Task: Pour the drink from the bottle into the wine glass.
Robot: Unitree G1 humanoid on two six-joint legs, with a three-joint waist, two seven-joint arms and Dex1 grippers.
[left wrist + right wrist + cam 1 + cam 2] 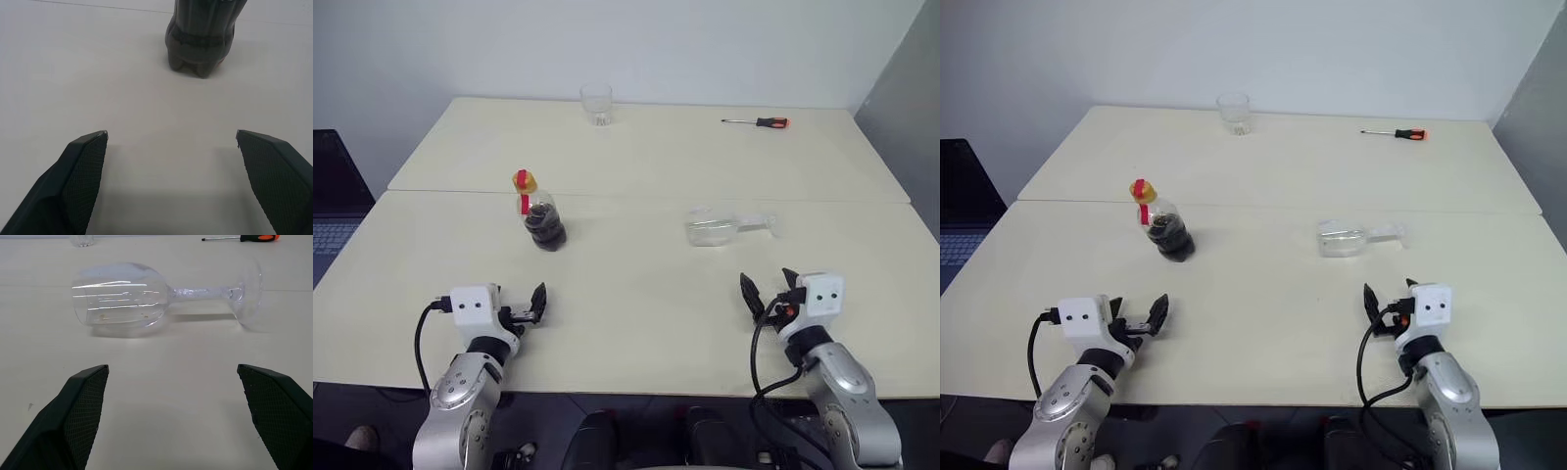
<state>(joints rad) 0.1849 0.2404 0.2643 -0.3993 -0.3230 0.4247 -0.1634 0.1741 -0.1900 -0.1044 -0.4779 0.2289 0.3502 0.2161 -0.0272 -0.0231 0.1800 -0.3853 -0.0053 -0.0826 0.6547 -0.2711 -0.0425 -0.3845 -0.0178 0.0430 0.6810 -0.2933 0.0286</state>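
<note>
My left gripper should next hold the bottle steady by grabbing it around its lower body (546, 229), because the dark drink (543, 217) fills only the bottom of the bottle.
The bottle (543, 220) stands upright left of the table's middle. It has a yellow-orange cap and a red neck band, and the dark drink (200, 41) fills its lower body. The wine glass (724, 227) lies on its side right of middle, its bowl toward the bottle and its foot (247, 293) away from it; the glass is empty. My left gripper (530, 308) is open near the front edge, in line with the bottle and well short of it. Over on the right, my right gripper (770, 289) is open and faces the lying glass (122, 296) with a gap between.
A short clear tumbler (596, 104) stands at the far edge. An orange-handled screwdriver (759, 122) lies at the far right. A laptop (333, 196) sits off the table's left side. A seam (636, 196) joins the two tabletops just behind the bottle.
</note>
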